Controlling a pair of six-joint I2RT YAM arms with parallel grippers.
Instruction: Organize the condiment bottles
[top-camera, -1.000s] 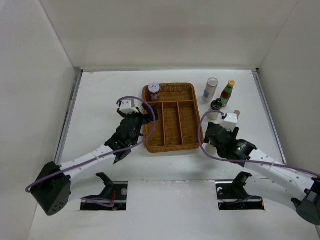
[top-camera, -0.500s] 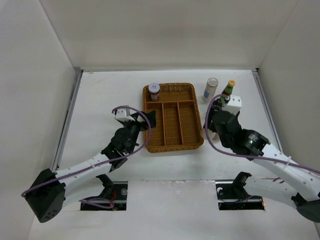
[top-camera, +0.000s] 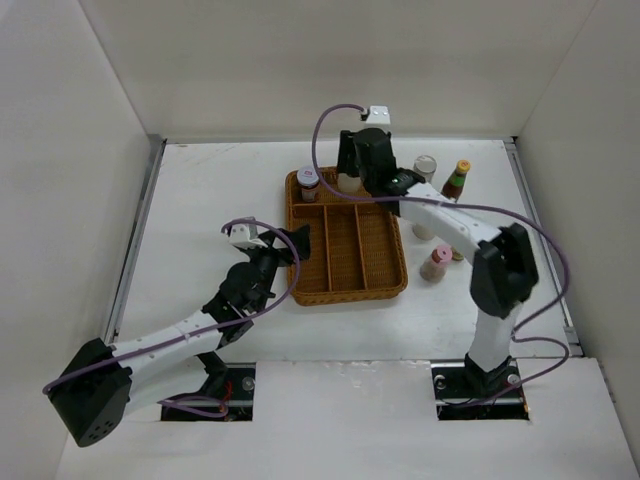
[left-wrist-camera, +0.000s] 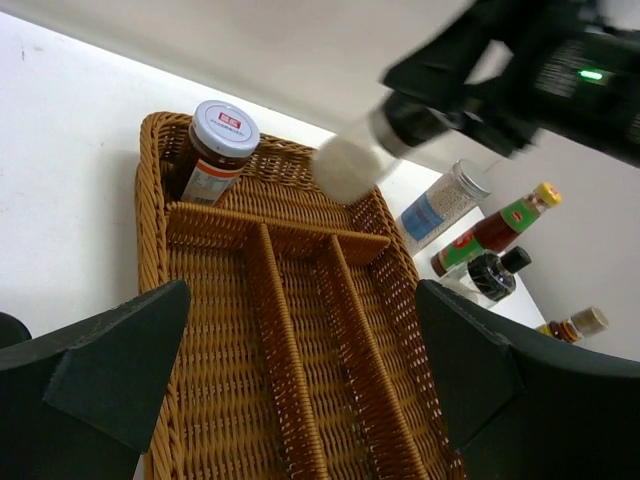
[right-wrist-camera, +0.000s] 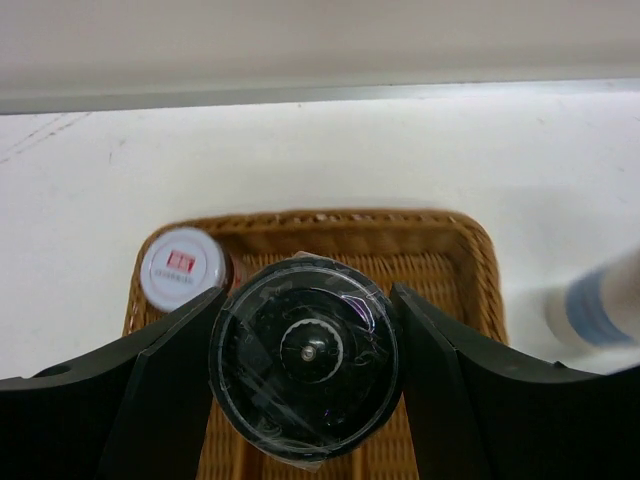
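The white bottle's white body (left-wrist-camera: 345, 168) hangs above the tray's back section and would drop if released now, so my right gripper needs to keep holding until it is lower.
My right gripper (top-camera: 353, 177) is shut on a white bottle with a black lid (right-wrist-camera: 305, 355), one finger on each side of the lid. It hangs over the back compartment of the wicker tray (top-camera: 345, 285), just right of a white-lidded dark jar (top-camera: 308, 180) that stands in that compartment's left corner. The left wrist view shows the bottle's white body (left-wrist-camera: 345, 168) just above the tray's back part. My left gripper (top-camera: 290, 245) is open at the tray's left rim, nothing between its fingers (left-wrist-camera: 110, 360). Several other condiment bottles stand right of the tray.
Right of the tray stand a grey-lidded shaker (top-camera: 424, 170), a yellow-capped sauce bottle (top-camera: 457, 180), a pink-capped bottle (top-camera: 436, 262), a black-capped bottle (left-wrist-camera: 488, 275) and a small amber one (left-wrist-camera: 572, 325). The tray's three long front compartments (left-wrist-camera: 300, 330) hold nothing. White walls enclose the table.
My right arm has swung from the bottles on the right to above the tray's back compartment, carrying the black-lidded bottle. My left gripper drew back slightly from the tray.
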